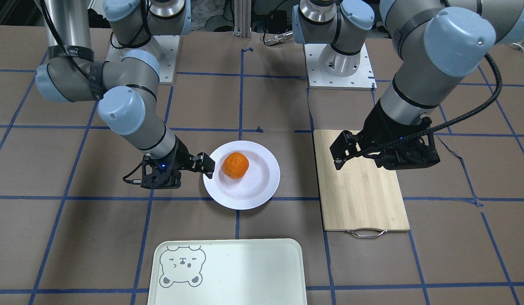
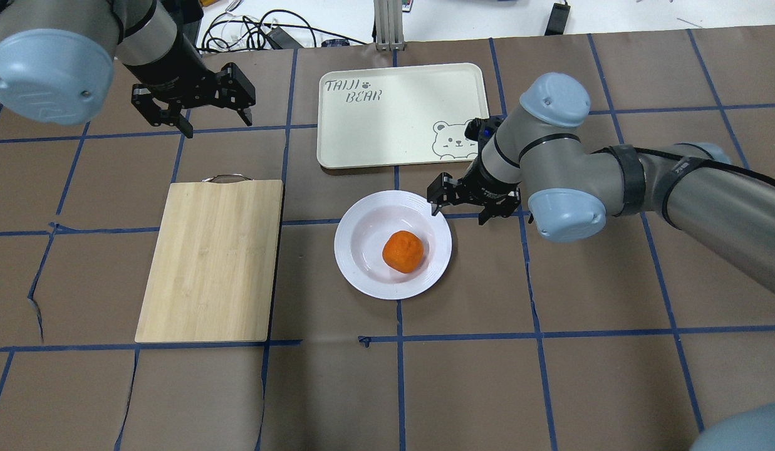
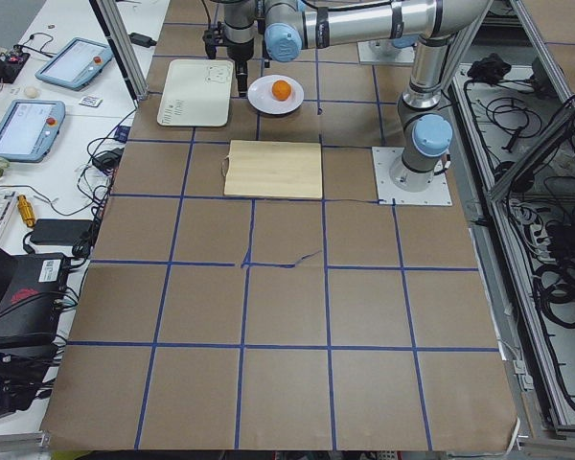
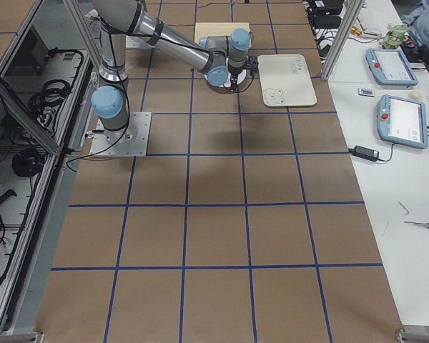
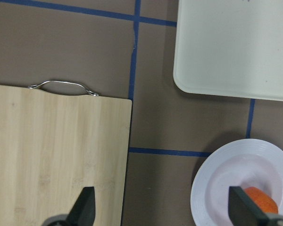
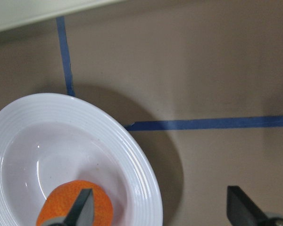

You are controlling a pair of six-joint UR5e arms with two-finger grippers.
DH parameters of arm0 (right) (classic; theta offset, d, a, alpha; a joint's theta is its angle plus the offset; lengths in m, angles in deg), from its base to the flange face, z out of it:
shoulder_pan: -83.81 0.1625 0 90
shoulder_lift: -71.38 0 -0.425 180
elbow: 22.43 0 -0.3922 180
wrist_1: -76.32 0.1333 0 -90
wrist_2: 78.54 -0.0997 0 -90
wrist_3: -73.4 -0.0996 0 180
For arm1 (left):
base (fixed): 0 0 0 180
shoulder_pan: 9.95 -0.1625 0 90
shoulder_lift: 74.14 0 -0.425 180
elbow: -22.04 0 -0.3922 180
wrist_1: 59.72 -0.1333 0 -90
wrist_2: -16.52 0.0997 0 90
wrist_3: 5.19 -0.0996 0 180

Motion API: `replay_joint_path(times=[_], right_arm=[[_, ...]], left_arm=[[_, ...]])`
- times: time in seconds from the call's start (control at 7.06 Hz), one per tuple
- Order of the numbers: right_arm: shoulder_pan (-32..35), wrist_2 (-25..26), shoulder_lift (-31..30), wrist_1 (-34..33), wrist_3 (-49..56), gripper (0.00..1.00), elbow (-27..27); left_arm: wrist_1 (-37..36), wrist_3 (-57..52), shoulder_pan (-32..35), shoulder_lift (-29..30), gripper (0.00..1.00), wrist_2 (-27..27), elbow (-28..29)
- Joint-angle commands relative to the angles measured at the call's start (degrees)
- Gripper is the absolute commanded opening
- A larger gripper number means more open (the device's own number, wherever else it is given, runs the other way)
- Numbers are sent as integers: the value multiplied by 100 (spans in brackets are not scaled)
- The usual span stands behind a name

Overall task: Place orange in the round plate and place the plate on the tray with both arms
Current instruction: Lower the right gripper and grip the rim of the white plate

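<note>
My right gripper grabs the plate by its rim (image 1: pixel 209 183) next, to set the round white plate on the tray (image 1: pixel 245 271) with its orange.
The orange (image 1: pixel 235 165) (image 2: pixel 403 251) lies in the well of the round white plate (image 1: pixel 245 195) (image 2: pixel 357 263) at mid-table. My right gripper (image 2: pixel 459 213) (image 6: pixel 160 207) is open at the plate's right edge, one finger over the rim and the other outside it. It holds nothing. The cream tray (image 1: pixel 245 271) (image 2: pixel 393 119) with the bear face lies bare just beyond the plate. My left gripper (image 2: pixel 217 125) (image 5: pixel 160 197) hangs open and unladen above the handle end of the cutting board. The wrist views show the orange (image 6: pixel 61 197) (image 5: pixel 262 201) from above.
A bamboo cutting board (image 1: pixel 363 199) (image 2: pixel 212 263) with a metal handle lies on my left side of the plate, nothing on it. Brown paper with blue tape lines covers the table. Cables and tablets sit past the table's far edge.
</note>
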State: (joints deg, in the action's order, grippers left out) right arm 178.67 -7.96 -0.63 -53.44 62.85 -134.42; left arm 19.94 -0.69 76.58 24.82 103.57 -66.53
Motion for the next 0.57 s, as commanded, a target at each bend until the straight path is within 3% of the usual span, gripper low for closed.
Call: replay_joint_path(times=[0.0,0.43], right_arm=[[68,-149,195,-93,-97,100,-139],[244,-132,390,-225,-334,100,-182]], left_arm=[[295,-11,4,-139,100,216,-37],[540,-11,-40,-359,100,304,-90]])
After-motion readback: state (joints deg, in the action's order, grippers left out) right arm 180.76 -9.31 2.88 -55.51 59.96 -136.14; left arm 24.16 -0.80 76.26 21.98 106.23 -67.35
